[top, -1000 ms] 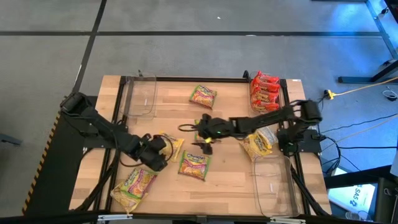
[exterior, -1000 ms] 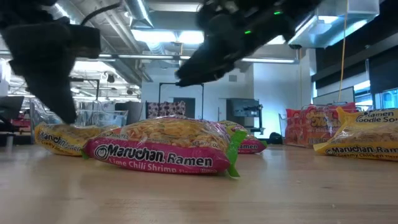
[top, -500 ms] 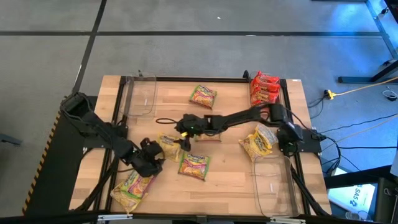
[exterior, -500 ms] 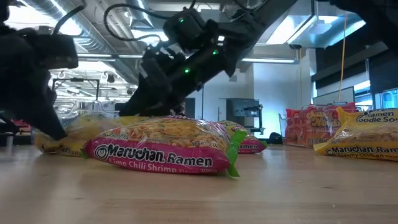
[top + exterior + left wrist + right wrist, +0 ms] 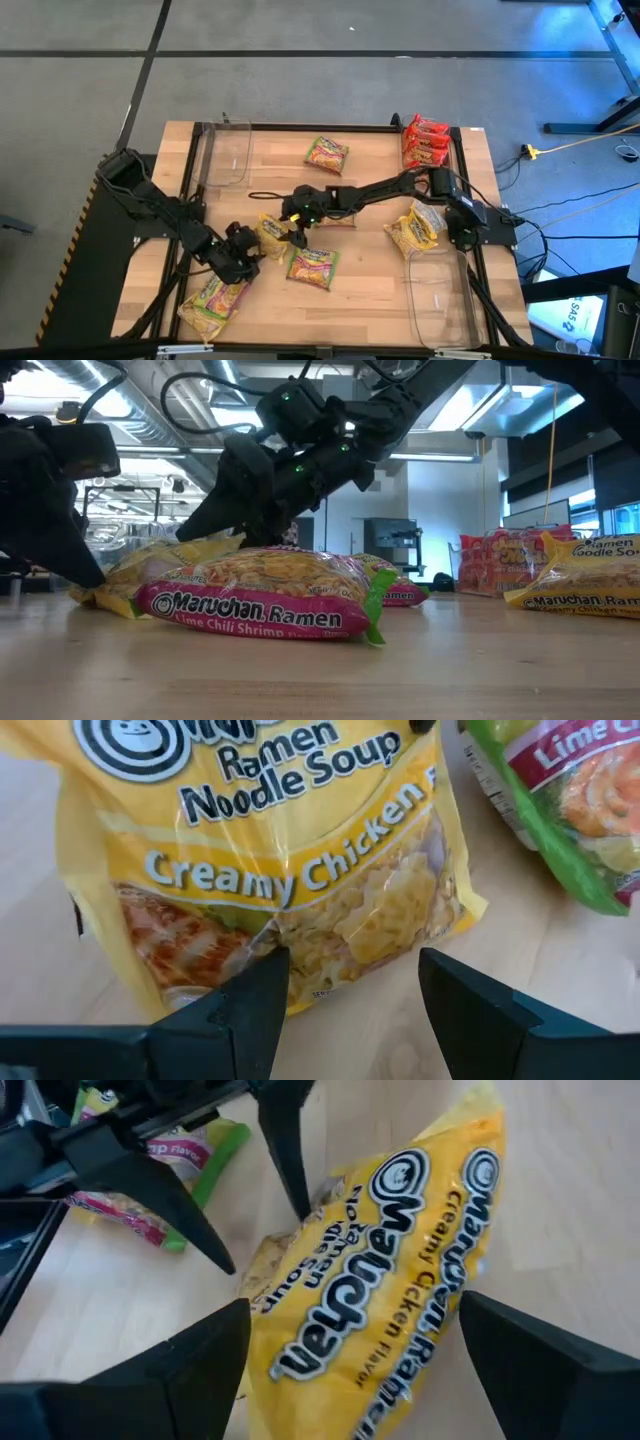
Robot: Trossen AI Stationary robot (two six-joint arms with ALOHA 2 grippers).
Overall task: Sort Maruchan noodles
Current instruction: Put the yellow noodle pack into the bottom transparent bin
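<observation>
My right gripper needs to sort the yellow noodles into their bin, so next it should grab the yellow packet by its Maruchan-logo end point(image 5: 325, 1330).
A yellow Maruchan packet point(image 5: 270, 234) lies left of the table's middle, between my two grippers. In the low view the yellow packet point(image 5: 165, 560) is tipped, its left end on the table and its other end raised. My left gripper point(image 5: 250, 254) is open at the low end. My right gripper point(image 5: 293, 228) is open and straddles the raised end point(image 5: 390, 1280). Just nearer lies a green-pink packet point(image 5: 313, 268). Another green-pink packet point(image 5: 326, 153) lies toward the far edge, red-orange packets point(image 5: 425, 145) at the far right, and a second yellow one point(image 5: 415, 229) on the right. My left gripper point(image 5: 350, 990) has its open fingertips against the end of the yellow packet point(image 5: 330, 945), slanting down from the near left; I cannot tell whether they touch it. My right gripper point(image 5: 350, 1370) stands with its fingers on either side of the packet's raised end; I cannot tell whether it touches.
A clear bin point(image 5: 228, 155) sits at the far left and another clear bin point(image 5: 440, 295) at the near right. More packets point(image 5: 213, 300) are piled at the near left corner. Another packet, partly under my right arm, lies between the two middle packets and the far green-pink one.
My right gripper has swung from the table's middle toward the left and come down over the yellow packet. My left gripper has drawn back a little toward the near left corner. The yellow packet, flat before, now has its right end tipped up.
</observation>
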